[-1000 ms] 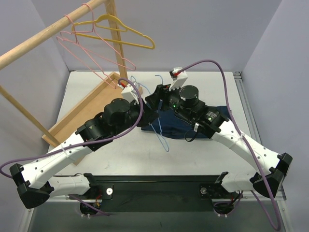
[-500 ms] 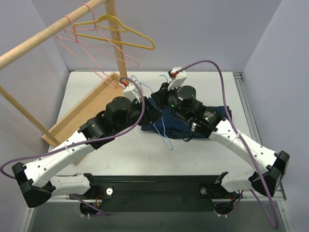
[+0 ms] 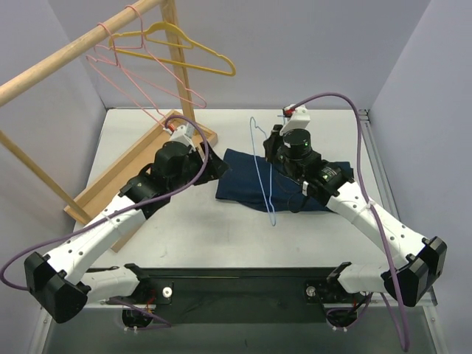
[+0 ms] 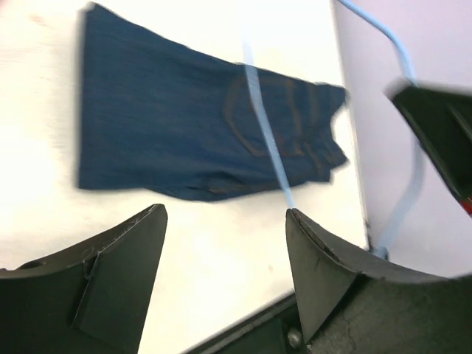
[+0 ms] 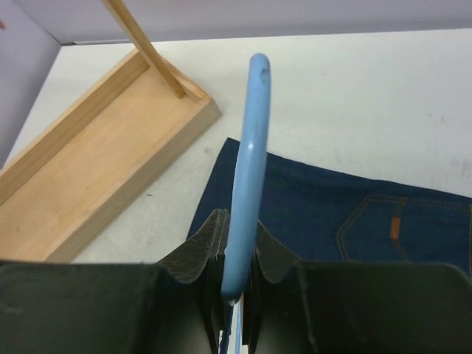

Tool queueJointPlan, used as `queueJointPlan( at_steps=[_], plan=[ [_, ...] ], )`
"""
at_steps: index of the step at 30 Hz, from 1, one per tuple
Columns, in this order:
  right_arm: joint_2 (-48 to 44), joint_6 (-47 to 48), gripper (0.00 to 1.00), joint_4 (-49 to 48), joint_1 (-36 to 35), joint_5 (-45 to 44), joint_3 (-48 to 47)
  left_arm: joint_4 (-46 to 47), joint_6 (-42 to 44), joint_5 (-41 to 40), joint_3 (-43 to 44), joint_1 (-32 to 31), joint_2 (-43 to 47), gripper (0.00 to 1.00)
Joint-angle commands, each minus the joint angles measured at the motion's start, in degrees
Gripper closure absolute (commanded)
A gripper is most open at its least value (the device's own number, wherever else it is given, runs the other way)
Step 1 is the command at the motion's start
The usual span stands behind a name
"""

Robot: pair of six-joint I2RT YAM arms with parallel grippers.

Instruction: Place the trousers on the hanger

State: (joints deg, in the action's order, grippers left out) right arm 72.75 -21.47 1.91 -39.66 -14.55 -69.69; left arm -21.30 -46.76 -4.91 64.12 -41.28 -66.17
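The robot's left gripper should next grab the trousers by the plain leg-end edge (image 3: 226, 178) (image 4: 90, 102), opposite the pocket, so that it can fold them through the hanger.
The trousers (image 3: 247, 188) lie folded flat on the white table, dark navy denim with orange stitching; they also show in the left wrist view (image 4: 184, 133) and the right wrist view (image 5: 354, 214). The hanger (image 3: 259, 166), thin light-blue wire, stands over them with its hook pointing to the far side. My right gripper (image 3: 275, 147) is shut on the hanger's wire (image 5: 247, 184), pinched between both fingers (image 5: 237, 243). My left gripper (image 3: 216, 168) hovers just left of the trousers, open with nothing in it (image 4: 225, 210); the hanger (image 4: 265, 140) shows blurred beyond its fingertips.
A wooden clothes rack stands at the left, with its base tray (image 3: 140, 169) on the table and its rail (image 3: 74, 51) overhead. A yellow hanger (image 3: 184, 51) and pink hangers (image 3: 140, 88) hang from the rail. The tray (image 5: 96, 147) lies left of the trousers.
My right gripper has shut on the hanger and carried it right, over the trousers. My left gripper has opened, let go of the hanger and drawn back to the left.
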Motion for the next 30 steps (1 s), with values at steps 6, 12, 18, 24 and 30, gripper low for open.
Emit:
queueJointPlan(
  at_steps=[6, 12, 18, 24, 30],
  plan=[
    [2.6, -1.5, 1.0, 0.9, 0.7, -4.5, 0.7, 11.8, 9.6, 9.6, -3.8, 12.5, -11.0, 0.3],
    [6.7, -2.3, 1.0, 0.9, 1.9, -3.3, -0.3, 16.5, 13.6, 13.3, -2.2, 15.5, -21.3, 0.38],
    [10.3, -3.4, 1.0, 1.2, 3.4, -0.8, -1.2, 20.4, 15.3, 15.9, -1.2, 17.2, -29.6, 0.43],
    [13.6, -4.5, 1.0, 2.2, 5.4, 1.4, -2.6, 25.0, 16.4, 16.6, 1.4, 17.4, -37.2, 0.49],
    [16.0, -5.0, 1.0, 2.5, 6.8, 2.8, -3.4, 25.3, 17.1, 16.0, 2.7, 17.3, -41.7, 0.55]
  ],
)
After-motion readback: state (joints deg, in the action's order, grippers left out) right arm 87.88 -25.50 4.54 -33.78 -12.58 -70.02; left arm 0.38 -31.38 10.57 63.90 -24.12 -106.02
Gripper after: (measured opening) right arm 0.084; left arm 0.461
